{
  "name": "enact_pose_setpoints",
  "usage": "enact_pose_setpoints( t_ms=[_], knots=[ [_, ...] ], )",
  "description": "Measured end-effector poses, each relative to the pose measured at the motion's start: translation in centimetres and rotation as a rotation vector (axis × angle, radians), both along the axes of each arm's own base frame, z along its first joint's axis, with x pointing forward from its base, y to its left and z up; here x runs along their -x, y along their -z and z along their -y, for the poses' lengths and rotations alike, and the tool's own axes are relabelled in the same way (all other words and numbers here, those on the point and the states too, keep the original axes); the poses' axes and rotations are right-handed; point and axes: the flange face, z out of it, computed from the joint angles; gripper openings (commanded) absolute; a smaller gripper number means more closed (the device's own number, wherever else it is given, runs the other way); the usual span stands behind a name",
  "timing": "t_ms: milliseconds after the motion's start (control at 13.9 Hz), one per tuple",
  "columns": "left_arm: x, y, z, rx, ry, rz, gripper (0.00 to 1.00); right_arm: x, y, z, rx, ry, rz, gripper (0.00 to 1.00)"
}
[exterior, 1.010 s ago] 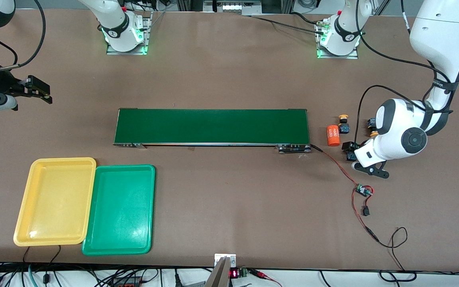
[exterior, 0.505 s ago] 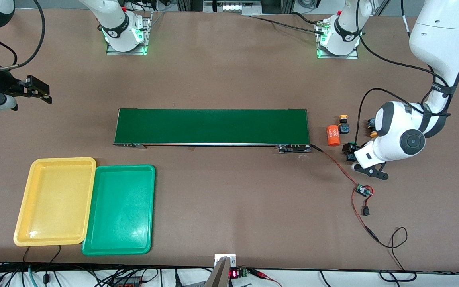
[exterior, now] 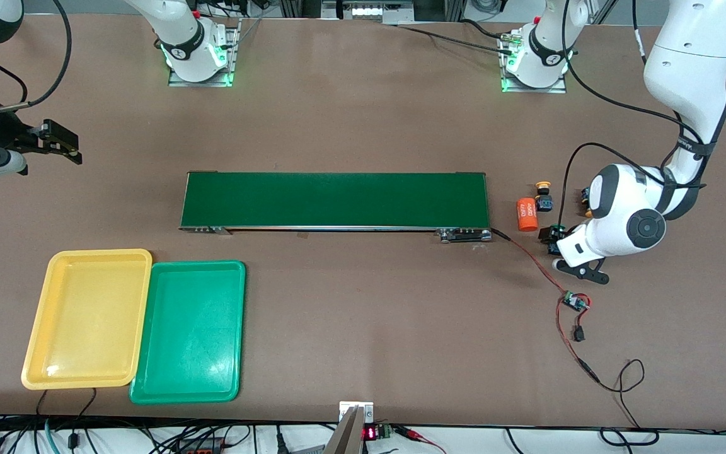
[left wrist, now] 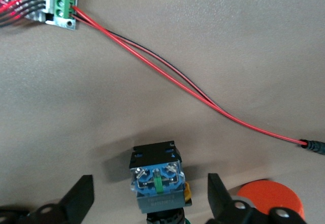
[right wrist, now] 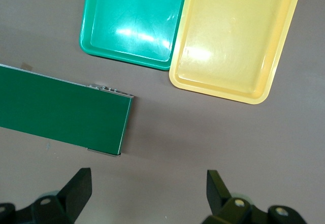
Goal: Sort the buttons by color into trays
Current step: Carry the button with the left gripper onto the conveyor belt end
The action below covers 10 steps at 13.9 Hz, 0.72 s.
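The left gripper's fingers are low by the table, level with the button's blue body (exterior: 554, 248) (left wrist: 158, 179). The left gripper would hold the button if it closed now, so it should close.
A button (left wrist: 156, 176) lies on its side on the table, its black and blue body showing, its cap mostly cut off with a trace of green. My left gripper (left wrist: 151, 198) is open and straddles it, each finger (left wrist: 81, 199) standing clear of the body. In the front view the left gripper (exterior: 557, 243) is low over this button (exterior: 551, 234), beside the conveyor's end. A yellow-capped button (exterior: 543, 194) stands close by, and another yellow-capped one (exterior: 586, 197) is half hidden by the arm. The yellow tray (exterior: 87, 318) and green tray (exterior: 189, 332) lie side by side. My right gripper (exterior: 60, 146) waits open, in the air.
A long dark green conveyor belt (exterior: 334, 200) crosses the middle of the table. An orange cylinder (exterior: 527, 214) lies next to the buttons, its end (left wrist: 269, 201) just outside one left finger. Red and black wires (exterior: 546, 271) run to a small circuit board (exterior: 575, 302).
The left arm's hand has shifted slightly toward the conveyor's end, settling over the button. The right arm has not moved.
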Motion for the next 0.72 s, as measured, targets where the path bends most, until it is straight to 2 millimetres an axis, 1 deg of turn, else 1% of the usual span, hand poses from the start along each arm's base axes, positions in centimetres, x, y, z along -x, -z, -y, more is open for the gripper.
enact_pose_setpoints(
  t_ms=[72, 144, 216, 289, 433, 505, 577, 721],
  knots=[
    [0.0, 0.0, 0.0, 0.0, 0.0, 0.0, 0.38, 0.0, 0.1, 0.0, 0.0, 0.0, -0.001, 1.0],
    [0.0, 0.0, 0.0, 0.0, 0.0, 0.0, 0.22, -0.1, 0.2, 0.0, 0.0, 0.0, -0.004, 1.0],
    [0.0, 0.0, 0.0, 0.0, 0.0, 0.002, 0.12, -0.2, 0.5, 0.0, 0.001, 0.0, -0.009, 1.0],
    [-0.1, -0.1, 0.0, 0.0, 0.0, 0.003, 0.06, -0.4, 0.9, 0.0, 0.002, 0.0, -0.015, 1.0],
    [-0.4, -0.4, 0.0, 0.0, -0.001, 0.014, 0.02, -0.8, 1.4, -0.1, 0.004, 0.001, -0.023, 1.0],
    [-0.7, -1.0, -0.1, -0.001, -0.002, 0.026, 0.01, -1.0, 1.5, -0.1, 0.005, 0.001, -0.024, 1.0],
    [-1.1, -2.1, -0.2, -0.004, -0.003, 0.042, 0.0, -1.1, 1.6, -0.1, 0.006, 0.001, -0.026, 1.0],
    [-1.7, -5.8, -0.2, -0.011, -0.006, 0.066, 0.0, -1.3, 2.0, -0.1, 0.007, 0.001, -0.033, 1.0]
  ],
)
